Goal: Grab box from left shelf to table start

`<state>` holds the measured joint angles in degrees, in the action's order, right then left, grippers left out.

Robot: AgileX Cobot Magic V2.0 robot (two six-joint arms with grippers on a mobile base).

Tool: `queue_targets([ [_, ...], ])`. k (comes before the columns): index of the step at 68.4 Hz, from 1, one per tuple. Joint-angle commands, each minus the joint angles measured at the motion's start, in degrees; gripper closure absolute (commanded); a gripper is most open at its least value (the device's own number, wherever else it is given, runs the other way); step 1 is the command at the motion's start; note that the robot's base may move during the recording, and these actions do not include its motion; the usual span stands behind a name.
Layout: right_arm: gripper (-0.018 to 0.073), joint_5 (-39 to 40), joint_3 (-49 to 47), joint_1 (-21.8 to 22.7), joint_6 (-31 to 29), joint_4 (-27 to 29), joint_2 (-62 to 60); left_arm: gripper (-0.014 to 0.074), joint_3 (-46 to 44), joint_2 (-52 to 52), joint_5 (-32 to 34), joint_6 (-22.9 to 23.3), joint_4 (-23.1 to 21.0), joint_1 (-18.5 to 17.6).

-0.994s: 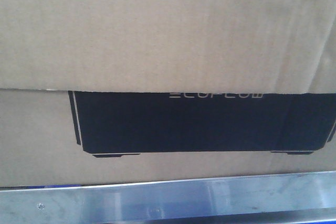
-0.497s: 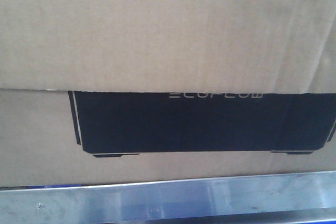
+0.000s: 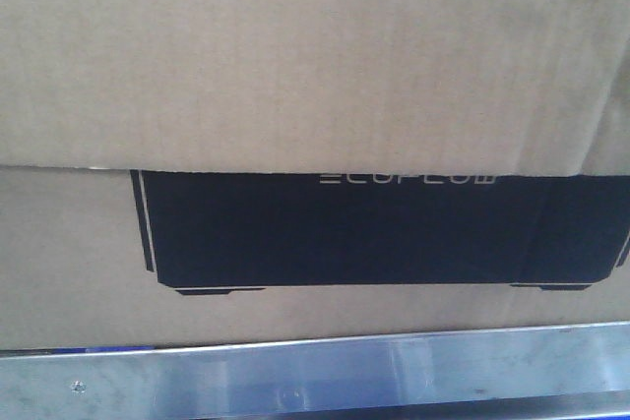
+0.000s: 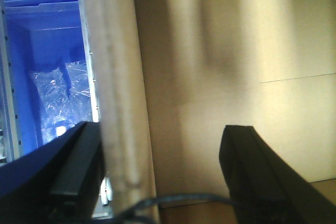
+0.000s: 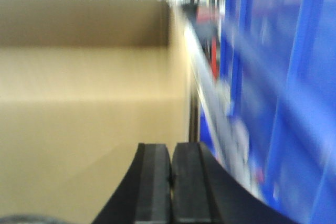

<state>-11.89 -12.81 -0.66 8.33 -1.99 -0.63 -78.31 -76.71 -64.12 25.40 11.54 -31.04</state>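
Next, my right gripper grabs the box by its side panel [image 5: 105, 77] to bring it from the shelf to the table.
The box [image 3: 295, 66] fills the front view: brown corrugated cardboard with a black device silhouette and pale ECOFLOW lettering. It stands just behind the left shelf's brushed silver rail [image 3: 345, 371]. In the left wrist view my left gripper [image 4: 163, 174] is open. Its jaws stand wide apart on either side of a blurred upright cardboard edge [image 4: 118, 103], with the box face [image 4: 236, 66] right behind. In the right wrist view my right gripper [image 5: 171, 182] is shut and empty. Its pads are pressed together beside the box's side [image 5: 79, 103], near its right edge.
Blue shelving and bins [image 4: 42, 51] holding clear plastic bags lie left of the box in the left wrist view. Blurred blue shelf uprights [image 5: 273, 77] and a metal rail run close on the right in the right wrist view.
The box's print sits a few pixels further right in the front view; otherwise nothing has visibly changed.
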Motion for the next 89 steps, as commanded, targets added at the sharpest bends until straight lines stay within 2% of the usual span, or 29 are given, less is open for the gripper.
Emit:
queue_targets([
  [1, -0.0025, 1.82, -5.84, 0.08, -0.26, -0.04, 0.1, 0.0245, -1.39, 0.74, 1.4, 0.68, 1.35, -0.13],
  [2, -0.0083, 1.27, -6.52, 0.08, -0.26, -0.04, 0.29, 0.0245, -1.39, 0.74, 1.4, 0.68, 1.35, -0.13],
  [3, -0.0095, 0.62, -7.54, 0.08, -0.26, -0.04, 0.54, 0.0245, -1.39, 0.74, 1.4, 0.68, 1.35, -0.13],
  [8, -0.0064, -3.04, -11.32, 0.08, -0.26, -0.04, 2.3, 0.0245, -1.39, 0.74, 1.4, 0.68, 1.45, -0.13],
  [17, -0.0064, -11.37, -19.22, 0.08, -0.36, -0.04, 8.5, 0.0245, -1.39, 0.74, 1.4, 0.68, 2.49, -0.13],
  [43, -0.0064, -32.78, -44.31, 0.08, -0.49, -1.73, 37.34, 0.0245, -1.39, 0.74, 1.4, 0.68, 2.88, -0.13],
  [58, -0.0064, -44.34, -55.36, 0.08, -4.97, -3.59, 51.16, 0.0245, -1.39, 0.74, 1.4, 0.68, 2.78, -0.13],
  [63, -0.0064, -46.7, -58.02, 0.08, -5.4, -4.04, 55.04, 0.0245, -1.39, 0.74, 1.4, 0.68, 2.78, -0.13],
  [89, -0.0064, -48.42, -64.09, 0.34, -7.72, -3.32, 70.12, 0.0245, -1.39, 0.74, 1.32, 0.68, 2.19, -0.13],
])
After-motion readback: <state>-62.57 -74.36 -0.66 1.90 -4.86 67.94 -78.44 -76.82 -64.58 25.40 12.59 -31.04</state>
